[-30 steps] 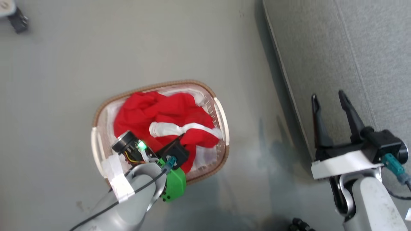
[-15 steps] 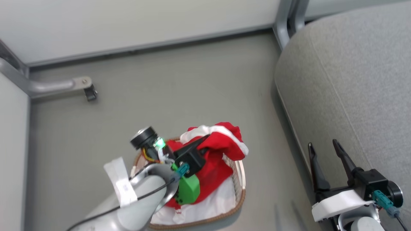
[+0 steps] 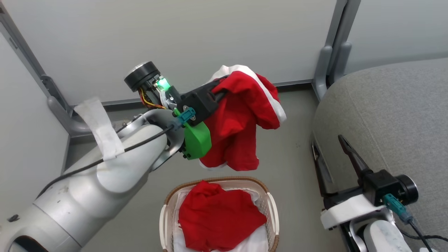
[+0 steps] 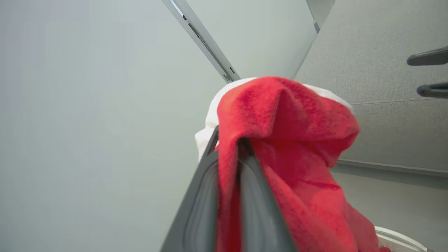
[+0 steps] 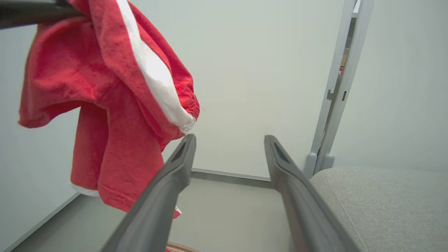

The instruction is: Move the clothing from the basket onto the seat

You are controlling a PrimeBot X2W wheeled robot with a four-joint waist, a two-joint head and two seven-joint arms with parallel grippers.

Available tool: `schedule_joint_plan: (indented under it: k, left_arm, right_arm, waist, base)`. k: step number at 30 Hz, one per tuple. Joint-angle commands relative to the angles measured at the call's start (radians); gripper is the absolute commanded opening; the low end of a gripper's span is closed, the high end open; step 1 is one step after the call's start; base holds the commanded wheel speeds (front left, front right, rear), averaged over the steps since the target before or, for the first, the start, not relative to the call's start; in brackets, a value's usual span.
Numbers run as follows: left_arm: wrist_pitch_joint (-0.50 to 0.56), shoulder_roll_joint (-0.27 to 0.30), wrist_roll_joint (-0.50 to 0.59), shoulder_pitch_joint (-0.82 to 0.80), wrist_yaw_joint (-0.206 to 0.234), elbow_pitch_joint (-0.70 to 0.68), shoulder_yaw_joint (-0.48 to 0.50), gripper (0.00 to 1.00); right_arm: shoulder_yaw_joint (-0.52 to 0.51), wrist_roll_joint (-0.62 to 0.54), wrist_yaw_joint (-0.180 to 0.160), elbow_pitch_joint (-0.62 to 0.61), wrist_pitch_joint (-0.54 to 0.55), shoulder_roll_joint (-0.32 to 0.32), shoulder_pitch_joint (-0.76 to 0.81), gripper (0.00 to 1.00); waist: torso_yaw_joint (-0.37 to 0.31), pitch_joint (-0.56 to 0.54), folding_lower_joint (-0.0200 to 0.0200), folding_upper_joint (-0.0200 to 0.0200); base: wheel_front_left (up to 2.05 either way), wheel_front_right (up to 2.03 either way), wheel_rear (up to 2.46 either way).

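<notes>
I should next use my right gripper to grab the red garment by its white-trimmed fold near the gathered edge (image 3: 273, 102). Then I can move it onto the seat (image 3: 385, 115).
My left gripper (image 3: 220, 86) is shut on one piece of the red clothing (image 3: 241, 119), which has white trim and hangs in the air above the basket (image 3: 217, 180). In the left wrist view the fingers (image 4: 245, 182) pinch a fold of that garment (image 4: 290, 140). A second red garment (image 3: 218, 218) lies in the basket on the white liner (image 3: 257, 241). The grey seat (image 3: 385, 115) stands to the right. My right gripper (image 3: 327, 142) is open beside the seat's near edge. In the right wrist view it (image 5: 230, 138) holds nothing, and the lifted garment (image 5: 115, 105) hangs to its upper left.
Pale wall panels stand behind, with a grey metal post (image 3: 332, 59) at the seat's far corner and a grey bracket (image 3: 59, 108) at the left. Bare grey floor (image 3: 290, 154) lies between the basket and the seat (image 5: 378, 203).
The head view has tilted up. My left gripper has raised the red garment out of the basket and clear above it. The right gripper stays open by the seat.
</notes>
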Motion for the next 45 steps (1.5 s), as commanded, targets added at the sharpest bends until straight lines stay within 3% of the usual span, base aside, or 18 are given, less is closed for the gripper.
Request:
schedule_joint_plan:
  k: [1, 12, 22, 28, 29, 30, 32, 33, 38, 39, 40, 41, 42, 45]
  left_arm:
    - [0.003, 0.009, -0.018, -0.024, 0.001, 0.008, 0.002, 0.0]
    - [-0.022, 0.014, -0.067, -0.068, 0.001, 0.051, -0.02, 0.0]
    - [-0.039, 0.0, -0.077, -0.075, 0.001, 0.051, -0.049, 0.0]
    - [-0.047, -0.011, -0.079, -0.068, 0.001, 0.04, -0.061, 0.0]
    - [-0.048, -0.012, -0.08, -0.066, 0.001, 0.038, -0.062, 0.0]
    - [-0.051, -0.012, -0.082, -0.063, 0.002, 0.035, -0.062, 0.0]
    - [-0.055, -0.011, -0.087, -0.053, 0.008, 0.031, -0.062, 0.0]
    - [-0.055, -0.01, -0.089, -0.047, 0.01, 0.029, -0.06, 0.0]
    - [-0.066, 0.001, -0.127, -0.003, 0.036, 0.025, -0.04, 0.0]
    - [-0.069, 0.003, -0.134, 0.008, 0.041, 0.024, -0.036, 0.2]
    - [-0.074, 0.003, -0.142, 0.025, 0.05, 0.022, -0.028, 0.49]
    - [-0.078, 0.004, -0.154, 0.039, 0.058, 0.022, -0.019, 0.89]
    - [-0.082, 0.003, -0.17, 0.059, 0.067, 0.021, -0.01, 1.0]
    - [-0.094, -0.004, -0.215, 0.118, 0.097, 0.013, 0.023, 1.0]
  right_arm:
    - [0.014, -0.008, -0.001, 0.0, -0.002, -0.005, -0.017, 1.0]
    - [0.166, -0.088, -0.001, 0.071, -0.002, -0.004, -0.172, 1.0]
    - [0.248, -0.184, -0.001, 0.25, -0.002, -0.005, -0.378, 1.0]
    - [0.329, -0.161, -0.001, 0.42, -0.001, -0.005, -0.489, 1.0]
    - [0.344, -0.147, -0.001, 0.444, -0.002, -0.004, -0.503, 0.93]
    - [0.361, -0.129, -0.001, 0.472, -0.001, -0.004, -0.521, 0.55]
    - [0.388, -0.096, -0.001, 0.509, -0.001, -0.004, -0.554, 0.09]
    - [0.397, -0.083, -0.001, 0.516, -0.002, -0.004, -0.567, 0.0]
    - [0.42, -0.044, -0.001, 0.521, -0.002, -0.009, -0.606, 0.0]
    - [0.422, -0.039, -0.001, 0.516, -0.002, -0.012, -0.612, 0.0]
    - [0.423, -0.034, -0.001, 0.509, -0.002, -0.017, -0.618, 0.0]
    - [0.423, -0.028, -0.001, 0.502, -0.002, -0.019, -0.621, 0.0]
    - [0.422, -0.025, -0.001, 0.494, -0.002, -0.022, -0.622, 0.0]
    - [0.419, -0.021, -0.001, 0.476, -0.001, -0.034, -0.618, 0.0]
  waist:
    - [-0.003, 0.0, 0.0001, 0.0]
    - [-0.002, 0.013, 0.0001, 0.0]
    - [0.022, 0.018, 0.0001, 0.0]
    - [0.035, 0.014, 0.0001, 0.0]
    - [0.036, 0.013, 0.0001, 0.0]
    - [0.038, 0.013, 0.0001, 0.0]
    - [0.041, 0.013, 0.0001, 0.0]
    - [0.042, 0.013, 0.0001, 0.0]
    - [0.041, 0.014, 0.0001, 0.0]
    - [0.04, 0.014, 0.0001, 0.0]
    - [0.038, 0.014, 0.0001, 0.0]
    - [0.037, 0.014, 0.0001, 0.0]
    - [0.035, 0.012, 0.0001, 0.0]
    - [0.031, 0.009, 0.0001, 0.0]
  base:
    - [0.0, 0.0, 0.0]
    - [0.0, 0.0, 0.0]
    - [0.0, 0.0, 0.0]
    - [0.0, 0.0, 0.0]
    - [0.0, 0.0, 0.0]
    - [0.0, 0.0, 0.0]
    - [0.0, 0.0, 0.0]
    - [0.0, 0.0, 0.0]
    - [0.0, 0.0, 0.0]
    - [0.0, 0.0, 0.0]
    - [0.0, 0.0, 0.0]
    - [0.0, 0.0, 0.0]
    - [0.0, 0.0, 0.0]
    - [0.0, 0.0, 0.0]
